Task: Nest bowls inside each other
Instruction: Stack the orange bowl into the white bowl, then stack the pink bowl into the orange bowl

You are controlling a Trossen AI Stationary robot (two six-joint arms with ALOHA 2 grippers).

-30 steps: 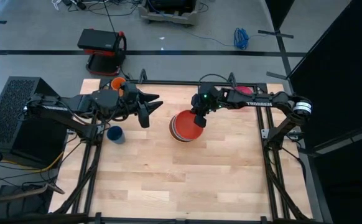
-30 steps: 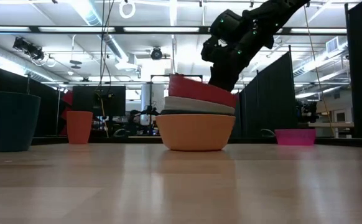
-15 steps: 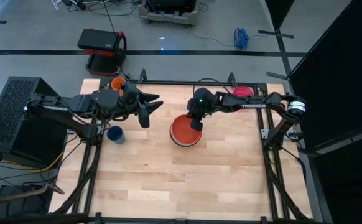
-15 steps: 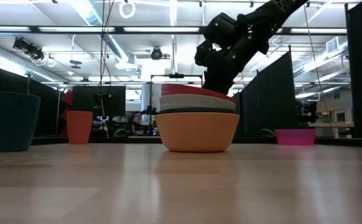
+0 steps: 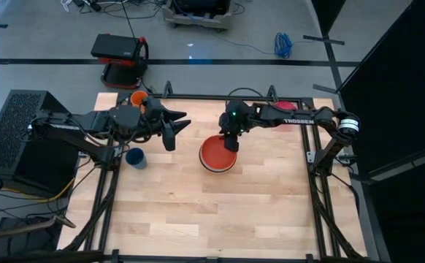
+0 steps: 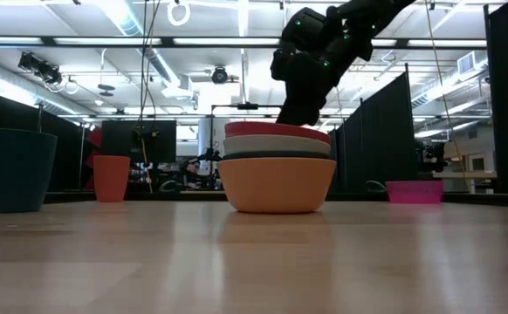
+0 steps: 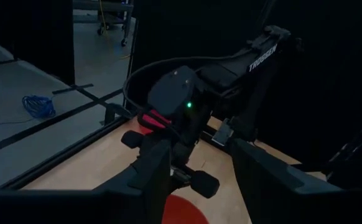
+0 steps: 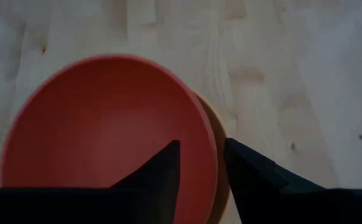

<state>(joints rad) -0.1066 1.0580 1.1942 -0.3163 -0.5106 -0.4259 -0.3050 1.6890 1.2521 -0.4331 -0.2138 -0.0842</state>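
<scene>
The pink bowl is to nest inside the stacked red bowl (image 5: 215, 155), so the right gripper will next grab it by its rim (image 5: 287, 104).
Near the table's middle stands a stack of bowls (image 6: 277, 174): orange at the bottom, then a dark teal rim, white, and a red bowl (image 5: 217, 153) on top, sitting level. My right gripper (image 8: 199, 168) hovers open just over the red bowl's far right rim (image 8: 209, 146), with one finger over the inside and one outside. A pink bowl (image 6: 414, 191) rests on the table at the far right. My left gripper (image 5: 176, 130) hangs open in the air left of the stack with nothing between its fingers.
An orange cup (image 5: 138, 98) stands at the far left corner. A dark blue cup (image 5: 135, 157) stands near the left edge, below my left arm. Bare wood lies in front of the stack toward the near edge.
The red bowl, held tilted on the stack with its left rim raised, has dropped level into the white bowl. My right gripper has let go of its rim and risen a little above it.
</scene>
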